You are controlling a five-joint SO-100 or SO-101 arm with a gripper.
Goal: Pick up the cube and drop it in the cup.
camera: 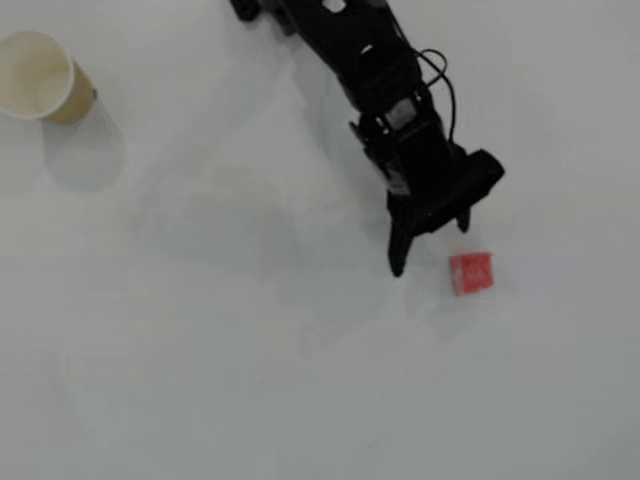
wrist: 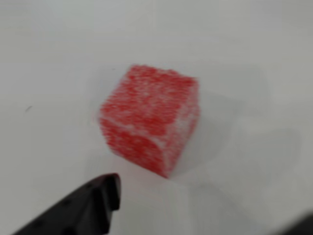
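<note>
Next, my gripper grabs the two opposite sides of the red cube, to drop the cube in the beige cup (camera: pixel 40 75).
The red, whitish-mottled cube (camera: pixel 471 272) lies on the white table at the right of the overhead view. My black gripper (camera: pixel 430 247) hovers just up-left of it, open, with nothing between its fingers. In the wrist view the cube (wrist: pixel 149 125) fills the middle, slightly blurred, and it sits ahead of the gripper (wrist: pixel 210 203). One dark fingertip (wrist: pixel 98 200) shows at the bottom left, and a sliver of the other shows at the bottom right corner. The beige cup (camera: pixel 40 75) stands upright at the far top left, well away from the cube, its white inside showing.
The black arm (camera: pixel 360 50) comes in from the top centre of the overhead view. The white tabletop (camera: pixel 250 350) spreads between the cup and the cube, with only faint shadows on it.
</note>
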